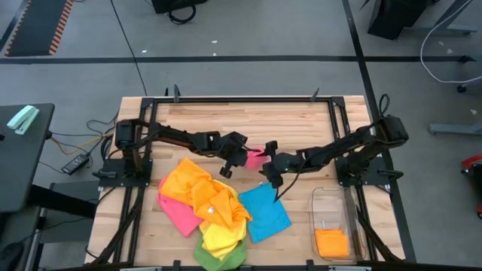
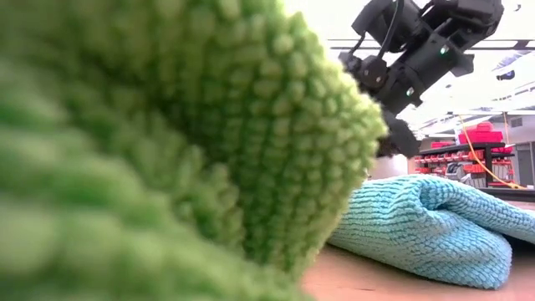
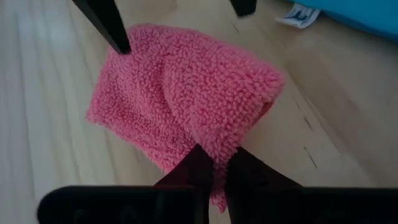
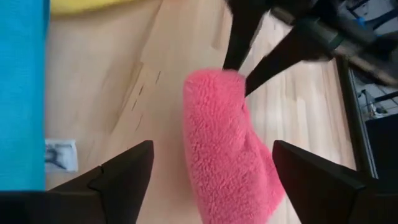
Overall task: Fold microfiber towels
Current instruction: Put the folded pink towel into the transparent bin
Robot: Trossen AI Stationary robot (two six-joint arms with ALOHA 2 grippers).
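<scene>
My right gripper should take over the folded towel next, so it needs to grab the pink towel by its loose end [image 4: 233, 190], opposite the pinched tip [image 4: 213, 79].
A small pink microfiber towel [image 1: 257, 156] hangs bunched at the table's middle, between my two grippers. My left gripper [image 1: 242, 156] is shut on it. My right gripper [image 4: 212, 149] is open, one finger on either side of the bunch [image 4: 230, 143]. Toward the table's near edge lies a heap of towels, partly overlapping: orange [image 1: 192, 184], another pink [image 1: 177, 212], yellow [image 1: 222, 235], green [image 1: 218, 257] and blue [image 1: 263, 211]. The green one [image 2: 167, 142] fills most of the low view. My left gripper pinches a gathered tip of the pink towel [image 3: 217, 146] between its two fingers, coming slanting down from the table's left. The cloth is bunched in several layers and bulges out beyond the fingers. Whether its lower end rests on the wood, I cannot tell. My right gripper's fingers [image 4: 311, 180] stand close beside the bunch; whether one of them touches it, I cannot tell.
A clear plastic bin [image 1: 335, 203] stands near the right front corner with a folded orange towel [image 1: 331, 242] inside. Bare wood [image 1: 248, 117] stretches behind the grippers. A black frame [image 1: 226, 98] edges the table.
</scene>
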